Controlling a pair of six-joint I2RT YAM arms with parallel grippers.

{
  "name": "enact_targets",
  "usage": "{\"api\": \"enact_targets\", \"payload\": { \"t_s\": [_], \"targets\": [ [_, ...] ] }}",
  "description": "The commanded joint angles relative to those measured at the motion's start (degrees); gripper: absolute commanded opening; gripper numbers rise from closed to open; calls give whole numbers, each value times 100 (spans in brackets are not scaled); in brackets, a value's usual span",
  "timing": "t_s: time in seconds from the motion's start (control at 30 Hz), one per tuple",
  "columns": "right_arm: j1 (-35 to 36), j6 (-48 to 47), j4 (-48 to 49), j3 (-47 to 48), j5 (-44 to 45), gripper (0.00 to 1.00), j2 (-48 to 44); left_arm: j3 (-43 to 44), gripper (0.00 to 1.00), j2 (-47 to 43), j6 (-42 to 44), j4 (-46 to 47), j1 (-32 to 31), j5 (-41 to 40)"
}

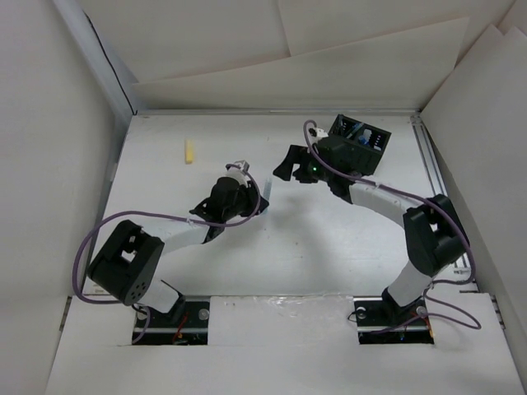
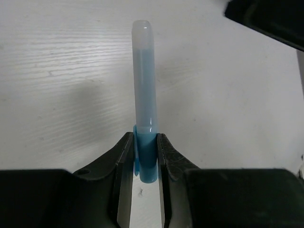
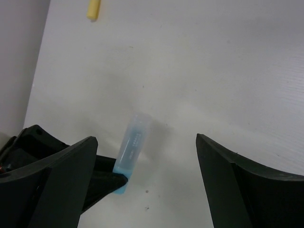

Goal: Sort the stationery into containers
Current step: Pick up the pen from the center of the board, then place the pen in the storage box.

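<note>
The light-blue highlighter should go into the organiser box (image 1: 382, 138) with its blue end, so my right gripper needs to grab the highlighter next by its pale upper end (image 1: 268, 183) and leave the blue end free.
My left gripper (image 2: 145, 137) is shut on the lower end of a light-blue highlighter (image 2: 144, 80) and holds it just above the white table. In the top view the left gripper (image 1: 247, 183) is at the table's middle. My right gripper (image 1: 286, 167) is open and empty just to its right. In the right wrist view the right gripper (image 3: 146, 142) has its jaws wide apart, and the highlighter (image 3: 133, 138) stands tilted between them. A yellow highlighter (image 1: 188, 151) lies at the far left, also in the right wrist view (image 3: 93, 9). The black organiser box (image 1: 382, 138) stands behind the right wrist with blue pens in it.
White walls enclose the table on the left, back and right. A metal rail (image 1: 436, 193) runs along the right edge. A dark part of the right arm (image 2: 268, 21) shows at the top right of the left wrist view.
</note>
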Motion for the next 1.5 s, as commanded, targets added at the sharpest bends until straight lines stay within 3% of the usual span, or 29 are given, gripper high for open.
{"api": "enact_targets", "payload": {
  "t_s": [0.0, 0.3, 0.5, 0.53, 0.6, 0.67, 0.73, 0.8, 0.9, 1.03, 1.27, 1.47],
  "targets": [
    [206, 80, 341, 347, -262, 91, 272, -28, 0, -302, 330, 922, -41, 685],
    [541, 255, 341, 471, -112, 89, 572, -28, 0, -249, 384, 1116, -102, 844],
    [593, 317, 341, 471, -51, 69, 625, 24, 0, -249, 331, 1116, -102, 774],
    [594, 317, 341, 419, 10, 62, 625, 24, 0, -249, 331, 1116, -102, 774],
    [594, 370, 341, 418, 63, 55, 625, 24, 0, -249, 331, 1169, -102, 774],
    [594, 370, 341, 418, 116, 40, 625, 24, 0, -249, 331, 1169, -102, 826],
    [542, 370, 341, 418, 169, 34, 572, 24, 0, -249, 331, 1169, -102, 827],
    [541, 370, 341, 418, 169, 24, 572, 24, 9, -249, 331, 1238, -102, 888],
    [541, 370, 393, 357, 292, 13, 520, 24, 37, -302, 331, 1239, -102, 888],
    [419, 370, 394, 295, 406, 9, 397, -28, 50, -302, 331, 1239, -102, 888],
    [-161, 317, 394, 242, 652, 6, 115, -143, 56, -608, 454, 1362, -102, 888],
    [-1303, 142, 332, 400, 793, 6, -297, -388, 58, -899, 507, 1520, -102, 765]
  ]
}}
